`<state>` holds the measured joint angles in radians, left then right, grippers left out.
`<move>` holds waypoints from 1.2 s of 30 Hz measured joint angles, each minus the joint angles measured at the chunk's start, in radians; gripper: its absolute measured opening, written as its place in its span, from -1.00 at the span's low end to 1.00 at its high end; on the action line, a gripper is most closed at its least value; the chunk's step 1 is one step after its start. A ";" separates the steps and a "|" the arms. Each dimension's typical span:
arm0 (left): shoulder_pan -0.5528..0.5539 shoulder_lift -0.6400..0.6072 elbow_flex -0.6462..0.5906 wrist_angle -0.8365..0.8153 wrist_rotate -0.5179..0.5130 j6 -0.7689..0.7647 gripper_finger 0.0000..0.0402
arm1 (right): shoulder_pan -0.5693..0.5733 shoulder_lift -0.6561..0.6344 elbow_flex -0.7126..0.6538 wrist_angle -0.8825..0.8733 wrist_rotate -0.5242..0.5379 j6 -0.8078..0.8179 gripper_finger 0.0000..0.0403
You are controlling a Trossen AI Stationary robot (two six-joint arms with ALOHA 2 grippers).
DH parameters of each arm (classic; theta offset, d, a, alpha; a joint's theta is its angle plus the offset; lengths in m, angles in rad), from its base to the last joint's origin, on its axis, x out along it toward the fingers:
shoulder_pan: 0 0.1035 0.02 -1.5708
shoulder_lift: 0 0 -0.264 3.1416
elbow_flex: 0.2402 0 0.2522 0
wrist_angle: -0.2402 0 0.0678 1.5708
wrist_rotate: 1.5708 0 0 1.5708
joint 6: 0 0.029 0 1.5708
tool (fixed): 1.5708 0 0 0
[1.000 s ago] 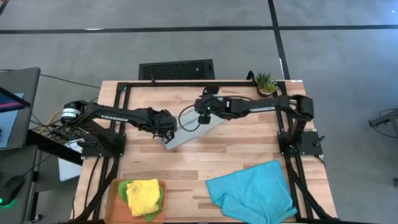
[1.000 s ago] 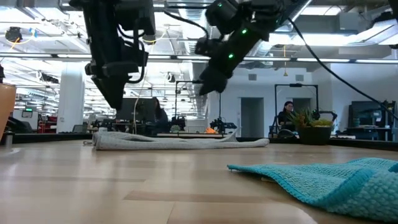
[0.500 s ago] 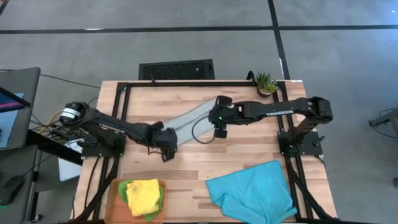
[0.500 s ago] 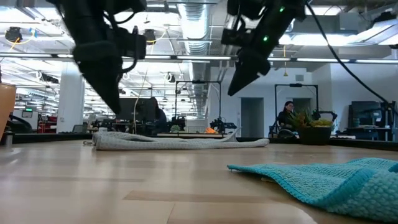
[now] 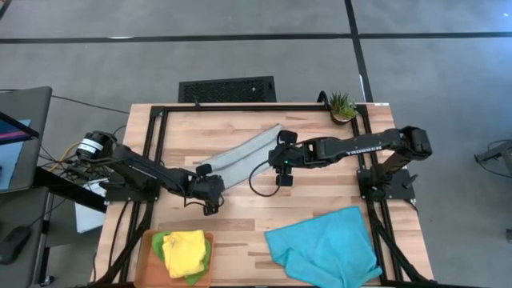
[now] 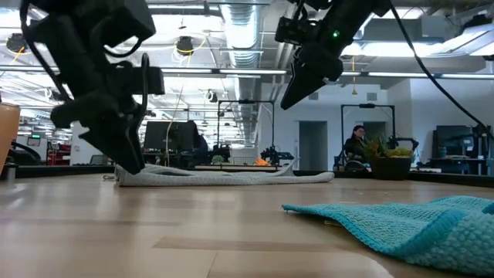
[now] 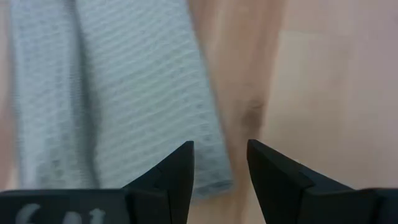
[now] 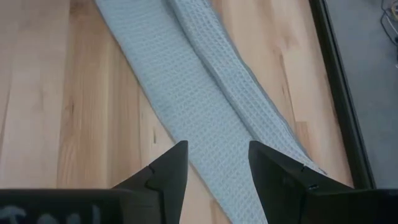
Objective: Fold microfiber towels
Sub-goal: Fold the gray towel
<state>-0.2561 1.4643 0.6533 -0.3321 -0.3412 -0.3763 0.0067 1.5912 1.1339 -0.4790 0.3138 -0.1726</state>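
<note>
My left gripper is going to grab the corner at the towel's end [image 7: 214,177] next, to fold the narrow folded grey towel.
The light grey towel [image 5: 240,152] lies folded into a long narrow strip, slanting across the table's middle; it also shows in the low view [image 6: 224,177]. My left gripper [image 5: 210,194] hangs open just above the strip's near left end [image 7: 124,93], touching nothing. My right gripper [image 5: 282,166] is open and empty, raised above the table beside the strip's far right part [image 8: 199,93]. The yellow towel [image 5: 186,250] lies on the green towel [image 5: 162,242] in the orange tray [image 5: 147,254]. The turquoise towel [image 5: 324,244] lies crumpled at the near right.
A small potted plant [image 5: 342,106] stands at the far right corner. A black frame [image 5: 156,136] runs along the table's left, far and right sides. Bare wood lies between the grey strip and the near towels.
My right gripper has moved to the right above the grey strip. My left gripper has gone toward the near edge and down to the strip's near left end. My right gripper has gone toward the right and near edges, rising a little. The strip has stayed flat on the table.
</note>
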 joint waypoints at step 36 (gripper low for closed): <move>0.003 -0.027 -0.027 -0.066 -0.035 -0.004 -0.99 | -0.002 -0.009 0.001 -0.076 0.003 0.035 -0.06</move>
<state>-0.2527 1.4375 0.6260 -0.3978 -0.3764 -0.3799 0.0044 1.5822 1.1347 -0.5547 0.3163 -0.1381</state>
